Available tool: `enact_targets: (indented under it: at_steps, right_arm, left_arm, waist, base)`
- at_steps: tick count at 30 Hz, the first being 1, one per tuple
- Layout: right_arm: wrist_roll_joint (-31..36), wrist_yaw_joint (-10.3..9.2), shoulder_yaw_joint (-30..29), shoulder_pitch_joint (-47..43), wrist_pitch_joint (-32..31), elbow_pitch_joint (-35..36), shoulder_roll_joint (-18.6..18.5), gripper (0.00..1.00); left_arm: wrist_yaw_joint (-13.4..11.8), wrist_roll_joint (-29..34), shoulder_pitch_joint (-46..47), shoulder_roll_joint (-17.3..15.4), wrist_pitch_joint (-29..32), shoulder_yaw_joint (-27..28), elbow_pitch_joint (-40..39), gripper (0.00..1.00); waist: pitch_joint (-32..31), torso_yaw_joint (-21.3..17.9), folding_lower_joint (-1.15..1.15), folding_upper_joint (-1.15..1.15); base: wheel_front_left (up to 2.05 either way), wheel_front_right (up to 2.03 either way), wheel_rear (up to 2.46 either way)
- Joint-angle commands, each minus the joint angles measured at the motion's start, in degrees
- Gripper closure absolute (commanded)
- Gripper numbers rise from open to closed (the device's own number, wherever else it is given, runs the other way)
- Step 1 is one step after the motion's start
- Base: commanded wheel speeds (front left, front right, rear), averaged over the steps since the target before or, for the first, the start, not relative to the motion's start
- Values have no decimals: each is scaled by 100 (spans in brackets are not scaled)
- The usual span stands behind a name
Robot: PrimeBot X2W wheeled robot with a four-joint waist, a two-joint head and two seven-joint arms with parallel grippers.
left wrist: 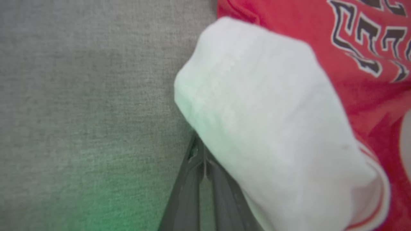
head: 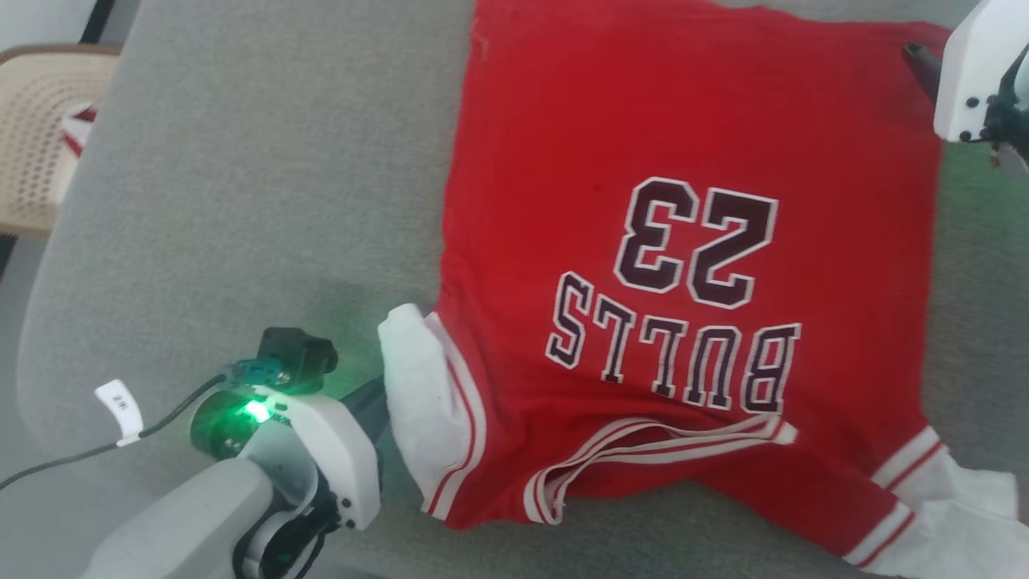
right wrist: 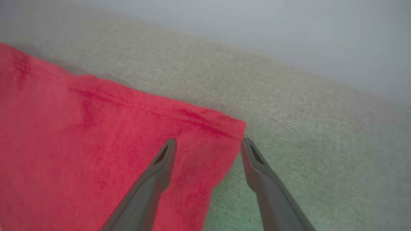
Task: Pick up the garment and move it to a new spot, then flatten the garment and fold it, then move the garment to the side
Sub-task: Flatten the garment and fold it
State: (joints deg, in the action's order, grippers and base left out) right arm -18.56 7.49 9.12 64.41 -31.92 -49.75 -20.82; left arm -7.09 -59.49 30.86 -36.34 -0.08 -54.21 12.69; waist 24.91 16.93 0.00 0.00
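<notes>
I should next grab the garment with my right gripper by its red hem corner (head: 937,40), where the hem's edge gives a pinch while the garment's lettered body (head: 690,280) lies flat.
The garment (head: 691,265), a bright red shirt with "BULLS 23" lettering, lies spread on the grey cushion (head: 241,201). Its white sleeves and striped trim are toward the near edge. My left gripper (head: 379,396) is at the lower left, against the white left sleeve (left wrist: 266,122). Its fingers (left wrist: 192,179) are pressed together, with their tips tucked at the sleeve's edge. My right gripper (right wrist: 208,141) is open at the far right hem corner (right wrist: 224,125), one finger over the red cloth and one over the cushion. In the head view this gripper (head: 923,63) is at the top right.
A beige perforated chair (head: 36,137) stands beyond the cushion's left edge, with a red-and-white scrap (head: 79,129) on it. A dark cable with a white tag (head: 120,412) trails from my left wrist. Bare cushion stretches left of the shirt. A pale wall (right wrist: 289,32) rises behind.
</notes>
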Motion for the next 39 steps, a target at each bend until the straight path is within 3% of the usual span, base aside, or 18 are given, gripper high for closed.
enact_targets:
  at_steps: [1,8,9,10,11,17,26,32,39]
  right_arm:
    - [70,1,-50,117,-85,-175,50,0]
    - [715,0,-432,497,-926,-1522,73,0]
    - [791,0,-498,520,-1021,-1681,62,12]
    - [858,-1,-585,550,-1035,-1794,59,84]
    - [951,-5,-634,571,-1082,-1904,86,100]
    - [1265,-3,-910,786,-787,-2035,282,100]
    - [914,1,-354,525,-544,-1655,749,100]
    - [67,1,390,-238,-602,-709,648,100]
    - [-905,1,769,-1447,-931,937,119,100]
  left_arm:
    - [-24,26,6,65,48,-60,205,100]
    - [168,-14,102,271,-28,-88,598,100]
    - [186,-15,122,298,-35,-94,644,100]
    - [209,-12,141,322,-41,-98,693,100]
    - [223,-15,157,350,-52,-100,740,100]
    - [273,-64,239,391,-129,-26,1017,100]
    - [187,-119,143,47,-147,110,995,100]
    - [125,-242,15,-221,-145,223,788,100]
    - [11,-273,-107,-419,-114,248,578,100]
  waist:
    - [123,147,0,0]
    - [218,295,0,0]
    - [224,303,0,0]
    - [232,311,0,0]
    - [230,313,0,0]
    - [101,181,0,0]
    - [-357,-351,0,0]
    - [-561,-757,0,0]
    - [-695,-1084,0,0]
  base:
    - [0,0,0]
    - [0,0,0]
    - [0,0,0]
    - [0,0,0]
    - [0,0,0]
    - [0,0,0]
    - [0,0,0]
    - [0,0,0]
    - [0,0,0]
